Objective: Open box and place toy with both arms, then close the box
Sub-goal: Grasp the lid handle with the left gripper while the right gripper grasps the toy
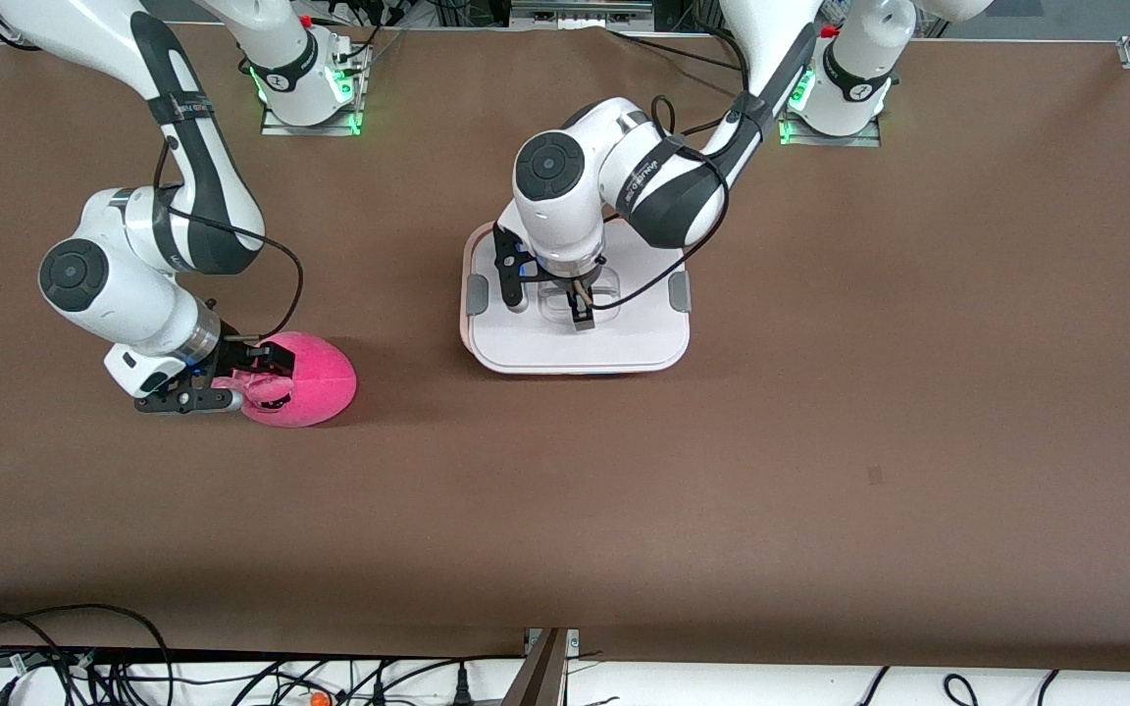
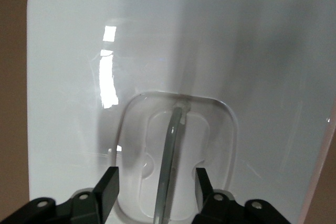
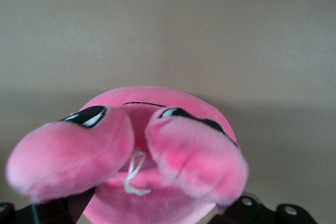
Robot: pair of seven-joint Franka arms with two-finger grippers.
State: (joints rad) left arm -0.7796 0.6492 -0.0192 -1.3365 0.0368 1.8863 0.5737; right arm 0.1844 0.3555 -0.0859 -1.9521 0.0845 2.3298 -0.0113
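Note:
My right gripper's fingers are low on either side of the pink toy's eared side (image 1: 290, 378) (image 3: 152, 179), so my right gripper closes on it next.
The box (image 1: 580, 345) stands mid-table with its white lid (image 2: 247, 66) on. My left gripper (image 1: 575, 306) is down over the lid's recessed clear handle (image 2: 169, 174). In the left wrist view this gripper (image 2: 157, 179) is open, one finger on each side of the handle bar, with a gap showing on both sides. The hot-pink toy (image 1: 305, 378) lies on the table toward the right arm's end. My right gripper (image 1: 253, 380) is low at its eared side and open, with the toy (image 3: 157, 111) filling the space between its jaws. Its fingertips are hidden by the plush.
Grey side clips (image 1: 478, 294) (image 1: 680, 291) sit on the lid's two short ends. Brown table (image 1: 820, 441) stretches wide toward the front camera. Cables (image 1: 133, 667) hang below the table's front edge. The arm bases (image 1: 310, 93) stand along the back.

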